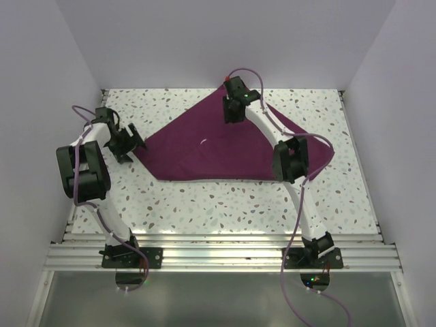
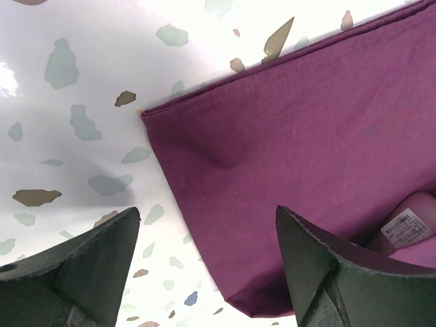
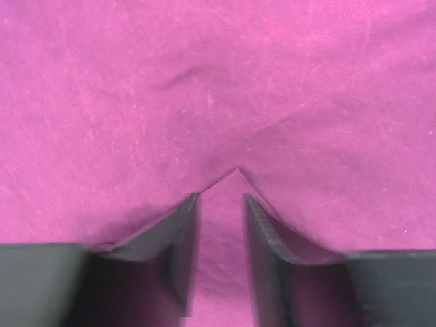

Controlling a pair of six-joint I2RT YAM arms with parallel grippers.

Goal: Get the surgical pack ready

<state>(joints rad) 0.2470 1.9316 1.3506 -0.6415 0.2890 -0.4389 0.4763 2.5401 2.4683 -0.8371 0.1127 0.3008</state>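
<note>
Next, the left gripper takes hold of the plum-purple cloth (image 1: 204,150) by its hem (image 1: 142,162) beside the cloth's corner, so it can lift that edge and draw it inward.
The plum-purple cloth (image 1: 204,150) of the surgical pack lies on the speckled table (image 1: 225,204), folded into a wide triangle. My left gripper (image 1: 139,144) hovers at the cloth's left corner. In the left wrist view that gripper (image 2: 208,211) stands open, with the cloth corner (image 2: 272,293) low between its fingers and untouched. My right gripper (image 1: 233,117) is at the far apex. In the right wrist view its fingers (image 3: 219,197) stand a narrow gap apart, just above the cloth (image 3: 204,82). A pointed cloth corner (image 3: 238,170) lies flat between them.
A pale item with a barcode label (image 2: 407,228) shows inside the fold near my left gripper's right finger. White walls close in the table on the left, back and right. An aluminium rail (image 1: 225,255) carrying the arm bases runs along the near edge.
</note>
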